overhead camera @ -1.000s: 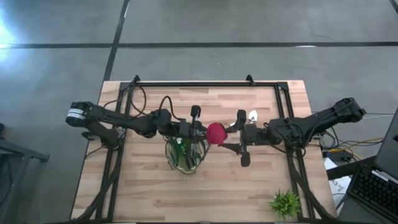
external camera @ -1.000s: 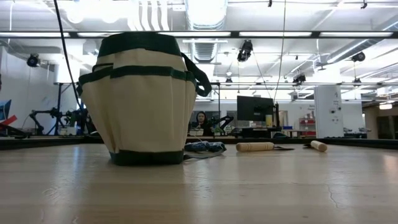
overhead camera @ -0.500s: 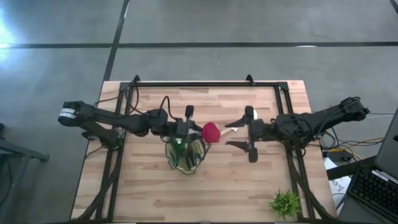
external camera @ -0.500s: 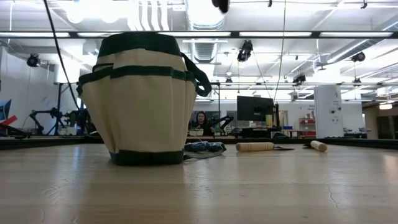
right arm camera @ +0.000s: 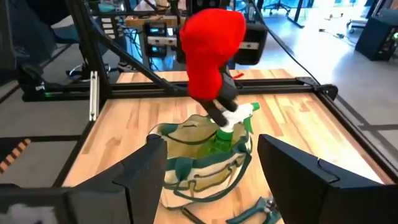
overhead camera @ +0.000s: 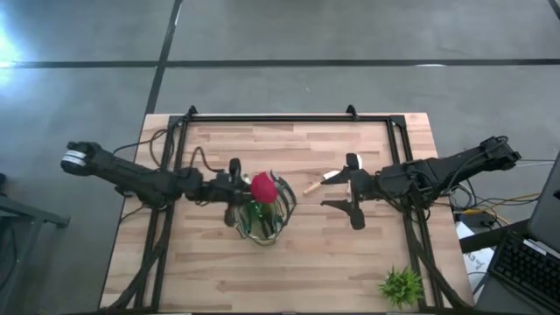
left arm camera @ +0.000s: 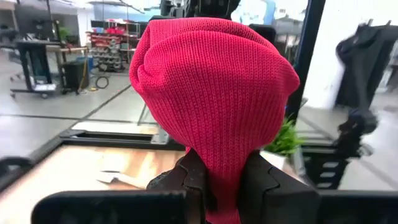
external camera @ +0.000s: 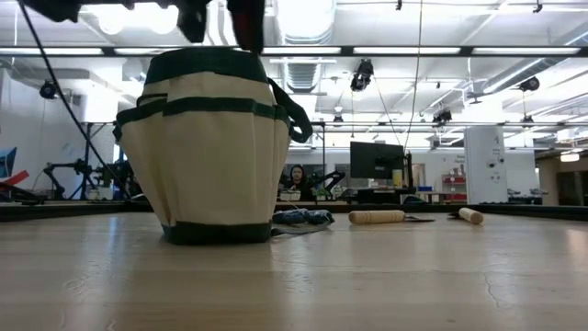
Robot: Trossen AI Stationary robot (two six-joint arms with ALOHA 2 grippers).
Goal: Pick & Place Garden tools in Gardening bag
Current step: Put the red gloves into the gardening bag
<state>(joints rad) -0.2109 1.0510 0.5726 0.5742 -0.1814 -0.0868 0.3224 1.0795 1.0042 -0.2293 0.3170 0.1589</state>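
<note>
My left gripper holds the red knitted piece [overhead camera: 262,186], which stands up from its fingers, above the bag's opening [overhead camera: 262,222]. It needs to bring the piece down into the bag before it lets go.
My left gripper [overhead camera: 248,188] is shut on a red knitted piece [overhead camera: 262,186] above the open top of the olive-tan gardening bag [overhead camera: 262,217]. The bag stands on its base [external camera: 216,232] on the table, and a green-and-white spray bottle [right arm camera: 231,129] sticks up out of it. My right gripper [overhead camera: 352,192] is open and empty to the bag's right. A wooden-handled pale trowel [overhead camera: 320,181] lies on the table between the bag and my right gripper. Dark shears [right arm camera: 254,208] lie by the bag. My left gripper pinches the red piece by its lower end [left arm camera: 214,177] between its two fingers [left arm camera: 186,180]. The fingers reach in about level from the table's left. The rest of the piece bulges past the fingertips [right arm camera: 211,46]. It is lifted clear, over the bag's opening.
A small green leafy plant [overhead camera: 402,285] stands at the table's near right. A black frame [overhead camera: 289,118] runs round the table's far and side edges. Two wooden handles [external camera: 377,217] [external camera: 470,215] lie beyond the bag in the low view. A person sits in the room far behind [external camera: 297,177].
My left gripper has drawn back toward the table's left edge with the red piece, from the gap between both grippers to above the bag's opening. My right gripper, open throughout, has moved a little toward the right edge, away from the red piece.
</note>
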